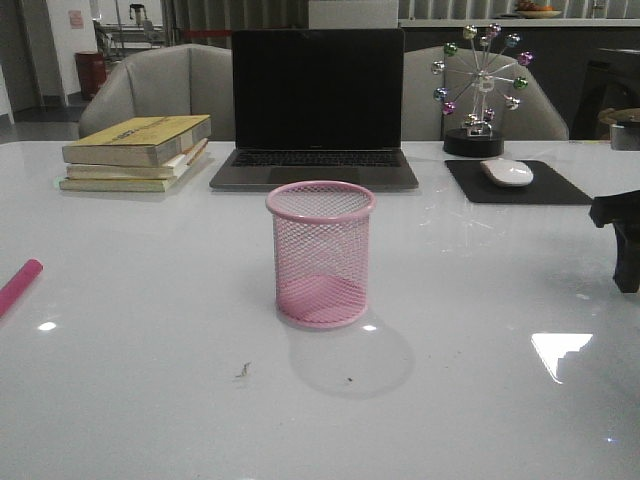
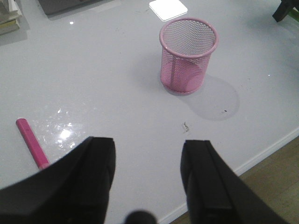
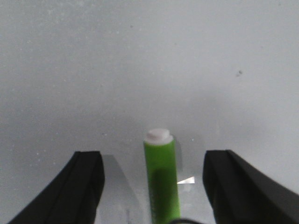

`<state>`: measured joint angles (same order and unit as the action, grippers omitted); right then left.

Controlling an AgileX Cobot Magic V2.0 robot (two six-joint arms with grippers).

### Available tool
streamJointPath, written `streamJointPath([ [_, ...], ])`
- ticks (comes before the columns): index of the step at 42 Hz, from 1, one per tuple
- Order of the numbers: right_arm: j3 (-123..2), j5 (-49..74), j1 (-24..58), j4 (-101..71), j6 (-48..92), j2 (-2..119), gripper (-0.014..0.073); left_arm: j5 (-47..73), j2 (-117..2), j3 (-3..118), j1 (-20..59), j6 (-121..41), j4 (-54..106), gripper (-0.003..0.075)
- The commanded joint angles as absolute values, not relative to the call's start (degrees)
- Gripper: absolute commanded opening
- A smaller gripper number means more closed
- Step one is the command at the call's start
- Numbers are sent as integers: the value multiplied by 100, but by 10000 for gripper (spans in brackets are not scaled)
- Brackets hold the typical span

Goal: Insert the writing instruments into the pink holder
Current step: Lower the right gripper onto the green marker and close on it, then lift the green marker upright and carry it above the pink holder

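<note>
My right gripper should close on the lime green pen now. Closing now would hold it. Its fingers reach the table on both sides of the pen's body point(image 3: 162, 179) behind the pen's white tip.
The pink holder point(image 1: 320, 255) stands upright and empty at the table's middle, also in the left wrist view point(image 2: 188, 55). The magenta pen point(image 1: 18, 284) lies flat at the left edge of the table; in the left wrist view point(image 2: 32, 142) it lies beside my left gripper point(image 2: 148, 154), which is open and holds nothing. The lime green pen point(image 3: 161, 179) with its white tip lies on the table between the fingers of my open right gripper point(image 3: 154, 161), untouched by either finger. Part of the right gripper point(image 1: 620, 235) shows dark at the right edge of the front view.
A laptop point(image 1: 316, 110) stands behind the holder, a stack of books point(image 1: 137, 152) to the back left. At the back right are a mouse point(image 1: 507, 172) on a black pad point(image 1: 515, 182) and a ferris-wheel ornament point(image 1: 478, 90). The table's front edge point(image 2: 261, 156) runs near the left gripper.
</note>
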<state>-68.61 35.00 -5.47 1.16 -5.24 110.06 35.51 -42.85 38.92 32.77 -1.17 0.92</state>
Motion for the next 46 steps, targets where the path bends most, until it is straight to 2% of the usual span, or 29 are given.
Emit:
streamJointPath([
  [1,-6989,3480,-595,182,-494,10840,539,3130,-4285,4045,3314,-116,108,382],
  [3,-6993,3468,-595,182,-494,10833,497,3130,-4285,4045,3314,-116,108,382],
  [11,-7058,3475,-595,182,-494,10807,232,3130,-4285,4045,3314,-116,108,382],
  [16,-7052,3444,-589,182,-494,10704,162,3130,-4285,4045,3314,-116,108,382],
  [23,-6792,3058,-466,182,-494,10148,150,3130,-4285,4045,3314,-116,108,382],
  [29,-6194,1935,-85,182,-494,9263,150,3130,-4285,4045,3314,-116,108,382],
  [38,-5357,0,953,182,-494,7939,150,3130,-4285,4045,3314,-116,108,382],
  [46,-5089,-1169,1969,182,-494,7529,150,3130,-4285,4045,3314,-116,108,382],
])
